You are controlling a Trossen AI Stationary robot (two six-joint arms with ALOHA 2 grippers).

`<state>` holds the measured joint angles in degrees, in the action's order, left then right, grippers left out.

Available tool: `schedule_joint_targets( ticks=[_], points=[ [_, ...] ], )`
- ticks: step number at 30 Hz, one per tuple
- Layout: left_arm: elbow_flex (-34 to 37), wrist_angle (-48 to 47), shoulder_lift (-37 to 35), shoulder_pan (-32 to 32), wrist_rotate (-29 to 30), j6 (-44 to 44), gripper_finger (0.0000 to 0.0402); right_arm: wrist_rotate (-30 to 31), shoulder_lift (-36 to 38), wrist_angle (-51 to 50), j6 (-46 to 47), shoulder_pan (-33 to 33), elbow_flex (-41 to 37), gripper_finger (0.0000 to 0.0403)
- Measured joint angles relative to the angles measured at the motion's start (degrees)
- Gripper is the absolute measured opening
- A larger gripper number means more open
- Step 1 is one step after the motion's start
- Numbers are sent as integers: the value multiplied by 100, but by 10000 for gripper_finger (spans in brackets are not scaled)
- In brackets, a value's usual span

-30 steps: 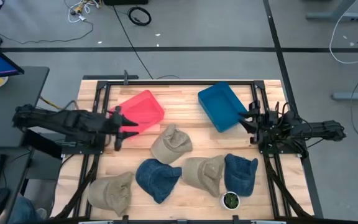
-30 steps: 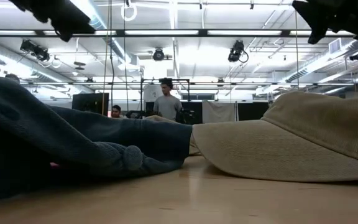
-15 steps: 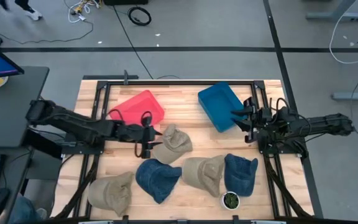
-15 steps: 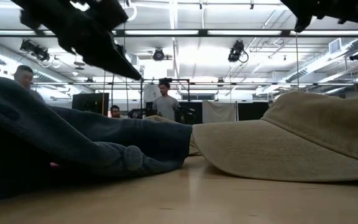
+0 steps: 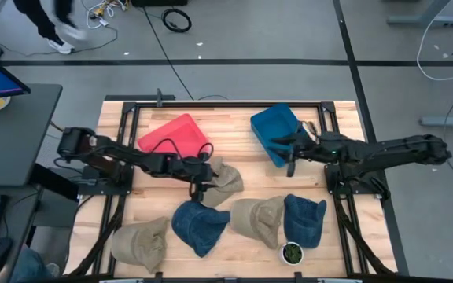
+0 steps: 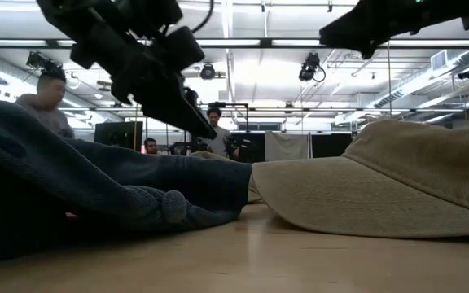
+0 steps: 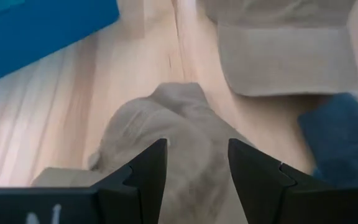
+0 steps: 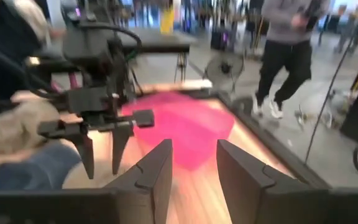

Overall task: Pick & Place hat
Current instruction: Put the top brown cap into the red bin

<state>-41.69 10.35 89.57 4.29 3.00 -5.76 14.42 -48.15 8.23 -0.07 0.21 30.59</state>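
Observation:
My left gripper needs to go lower first. It would miss the middle tan hat if I closed it now, because both fingers show whole above the hat's top [image 5: 226,181] [image 7: 195,163].
Several hats lie on the table, tan and blue. My left gripper [image 5: 200,185] [image 7: 194,152] is open and hovers close over the left part of the middle tan hat [image 5: 219,179] [image 7: 166,127], fingers slanting down; whether they touch it I cannot tell. In the low view it [image 6: 198,122] hangs at upper left. My right gripper [image 5: 287,152] [image 8: 194,152] is open and empty, held above the near left corner of the blue bin [image 5: 278,134], pointing toward the table's left. The red bin [image 5: 175,137] [image 8: 191,124] stands at far left.
A blue hat [image 5: 200,226], a tan hat [image 5: 259,219] and another blue hat [image 5: 304,219] lie in a row near the front; a tan hat [image 5: 141,240] sits at near left. A small plant pot [image 5: 291,252] stands at the near edge. People stand beyond the table.
My left gripper has travelled from beside the red bin toward the table's right and slightly nearer, coming down over the middle tan hat. My right gripper has reached from the table's right edge toward its left, over the blue bin. The hats have stayed put.

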Motion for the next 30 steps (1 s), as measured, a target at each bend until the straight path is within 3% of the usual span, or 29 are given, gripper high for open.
schedule_joint_targets(
  ticks=[5, 13, 16, 21, 26, 30],
  points=[
    [-154, -175, 442, 5, -364, -52, 177, -3, -538, -273, 224, -7, 144, 127],
    [-164, -327, 602, -137, -149, -95, 173, -5, -933, -328, 277, -5, 148, 127],
    [-168, -433, 589, -163, -143, -90, 137, -7, -963, -321, 320, -5, 148, 127],
    [-166, -457, 566, -112, -92, -88, 19, -7, -963, -339, 368, -3, 148, 127],
    [-138, -735, 143, -26, -88, -23, 8, -7, -963, -376, 405, -3, 148, 127],
    [-149, -1198, -682, 47, 218, -68, 5, -9, -963, -419, 412, -3, 148, 127]
  ],
)
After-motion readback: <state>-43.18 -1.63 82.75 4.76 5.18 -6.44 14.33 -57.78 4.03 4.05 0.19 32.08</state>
